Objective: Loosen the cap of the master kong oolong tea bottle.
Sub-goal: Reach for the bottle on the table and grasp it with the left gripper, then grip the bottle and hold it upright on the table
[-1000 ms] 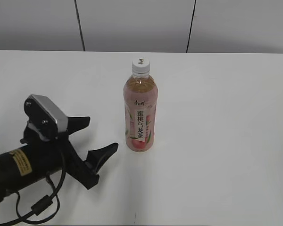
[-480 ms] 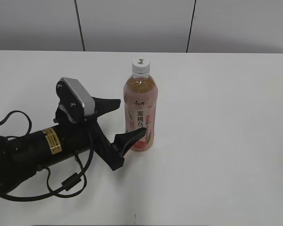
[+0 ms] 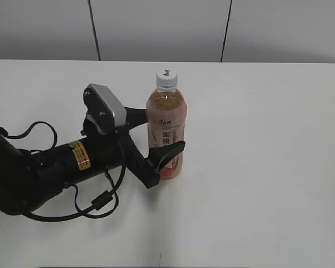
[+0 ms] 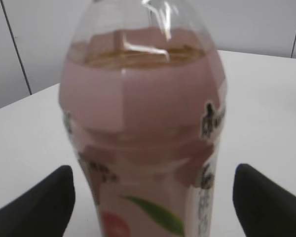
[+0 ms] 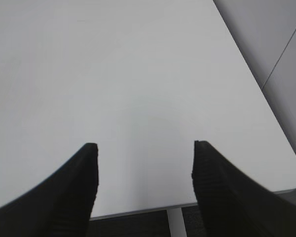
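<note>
The left gripper grabs the bottle by its lower body (image 3: pixel 171 163) next, where the sides run straighter, since the bottle's shoulder (image 3: pixel 166 97) slopes toward the cap.
The master kong oolong tea bottle (image 3: pixel 166 128) stands upright on the white table, with its white cap (image 3: pixel 167 79) on top. It fills the left wrist view (image 4: pixel 143 128), where the cap is out of frame. My left gripper (image 3: pixel 159 134) is open, with one finger on each side of the bottle's lower body; gaps show between fingers and bottle in the left wrist view (image 4: pixel 153 197). My right gripper (image 5: pixel 144 168) is open and empty over bare table near an edge. It is not in the exterior view.
The white table (image 3: pixel 268 167) stretches around the bottle. A grey panelled wall (image 3: pixel 156 28) stands behind it. The left arm's black cable (image 3: pixel 95 206) loops on the table at the front left. The right wrist view shows the table's corner (image 5: pixel 291 173).
My left arm has moved right across the table, from well left of the bottle to having its open fingers on both sides of the bottle. The bottle has not moved.
</note>
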